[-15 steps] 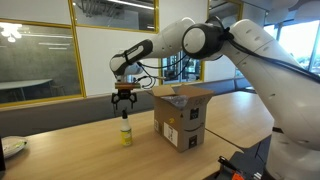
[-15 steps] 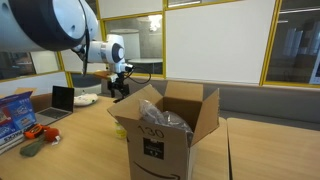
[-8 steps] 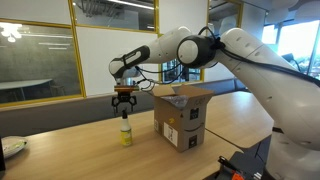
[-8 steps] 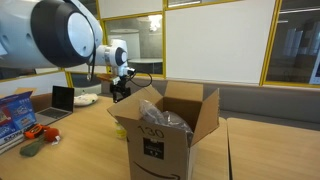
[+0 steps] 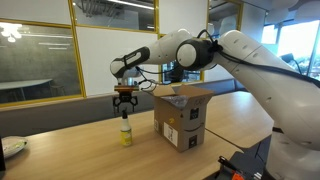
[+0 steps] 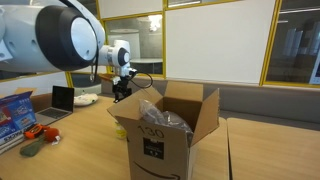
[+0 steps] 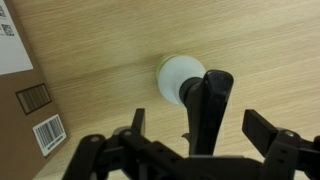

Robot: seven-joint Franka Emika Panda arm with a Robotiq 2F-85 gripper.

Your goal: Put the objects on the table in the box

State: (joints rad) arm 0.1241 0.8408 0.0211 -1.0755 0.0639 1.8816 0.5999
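Observation:
The gripper will close on the yellow bottle now, as its fingers reach down past the top of its black cap (image 5: 125,112) (image 7: 208,105), one on each side.
A small yellow bottle (image 5: 125,134) with a black cap stands upright on the wooden table (image 5: 70,155), left of the brown cardboard box (image 5: 183,116). My gripper (image 5: 124,103) hangs straight above the cap, open, holding nothing. The wrist view looks down on the bottle (image 7: 176,78), its black cap rising between the spread fingers of the gripper (image 7: 200,128) without touching them. In an exterior view the box (image 6: 165,130) stands with flaps up and clear plastic bags (image 6: 160,115) inside; the gripper (image 6: 118,93) is behind its left flap and the bottle is partly hidden.
A corner of the box (image 7: 25,70) with its barcode label lies at the wrist view's left. A pale dish (image 5: 12,147) sits at the table's far left end. A laptop (image 6: 62,98), colourful packets (image 6: 15,110) and a red item (image 6: 40,130) lie along one table edge.
The arm's upper links have swung a little; the gripper stays open above the bottle, and neither the bottle nor the box has moved.

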